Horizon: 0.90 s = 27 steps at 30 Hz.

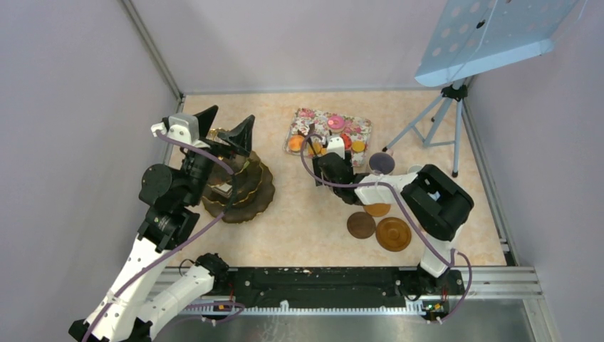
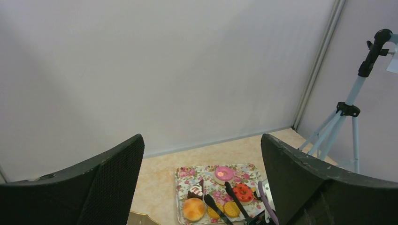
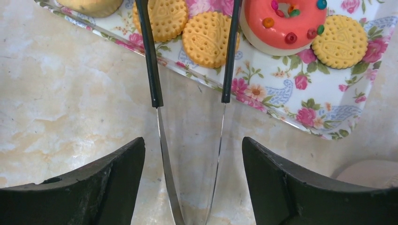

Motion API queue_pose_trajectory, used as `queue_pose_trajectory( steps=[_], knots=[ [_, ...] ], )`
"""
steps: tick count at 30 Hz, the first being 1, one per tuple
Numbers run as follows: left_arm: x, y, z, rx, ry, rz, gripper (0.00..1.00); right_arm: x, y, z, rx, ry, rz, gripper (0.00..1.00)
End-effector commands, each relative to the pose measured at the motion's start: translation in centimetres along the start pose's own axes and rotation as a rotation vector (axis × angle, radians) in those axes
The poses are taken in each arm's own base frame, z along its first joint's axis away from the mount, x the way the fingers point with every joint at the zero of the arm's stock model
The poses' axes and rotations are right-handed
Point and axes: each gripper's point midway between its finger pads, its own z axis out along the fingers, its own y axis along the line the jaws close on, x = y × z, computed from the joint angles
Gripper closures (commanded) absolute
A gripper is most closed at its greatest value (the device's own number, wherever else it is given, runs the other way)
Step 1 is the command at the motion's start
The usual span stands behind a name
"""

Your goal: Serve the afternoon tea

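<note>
My right gripper needs to close on the tongs now: both of the tongs' metal arms are between its fingers, so closing would hold the tongs.
The rose-patterned tray [image 1: 362,127] holds the toy cakes: a pink doughnut [image 2: 224,174], a red doughnut [image 3: 281,21], a chocolate slice [image 2: 196,190], a bun [image 2: 194,209] and round orange biscuits [image 3: 209,37]. A lilac mug [image 1: 382,164] stands right of the tray. My right gripper [image 3: 192,140] is open at the tray's near edge. The black tongs [image 3: 150,61] lie between its fingers with a gap on each side, their tips over the biscuits. My left gripper [image 2: 202,140] is open and empty, raised above a tiered stand [image 1: 249,196].
Three brown round plates [image 1: 393,234] lie in front of the right arm. A tripod [image 1: 441,117] with a light-blue perforated panel [image 1: 491,35] stands at the back right. Walls close in the left, back and right sides.
</note>
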Motion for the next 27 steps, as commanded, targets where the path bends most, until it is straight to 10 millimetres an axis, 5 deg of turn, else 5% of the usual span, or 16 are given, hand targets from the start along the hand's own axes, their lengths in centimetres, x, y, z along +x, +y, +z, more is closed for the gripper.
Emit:
queue_pose_trajectory(
  steps=[1, 17, 27],
  knots=[
    [-0.8, -0.1, 0.2, 0.006, -0.037, -0.011, 0.01, -0.4, 1.0, 0.9, -0.029, -0.084, 0.047, 0.26],
    [0.0, 0.0, 0.6, -0.002, -0.019, -0.006, 0.01, 2.5, 0.0, 3.5, 0.010, -0.174, -0.012, 0.36],
    [0.4, 0.2, 0.8, -0.012, -0.009, 0.002, 0.01, -0.6, 0.2, 1.4, -0.029, -0.223, -0.021, 0.57]
  ],
)
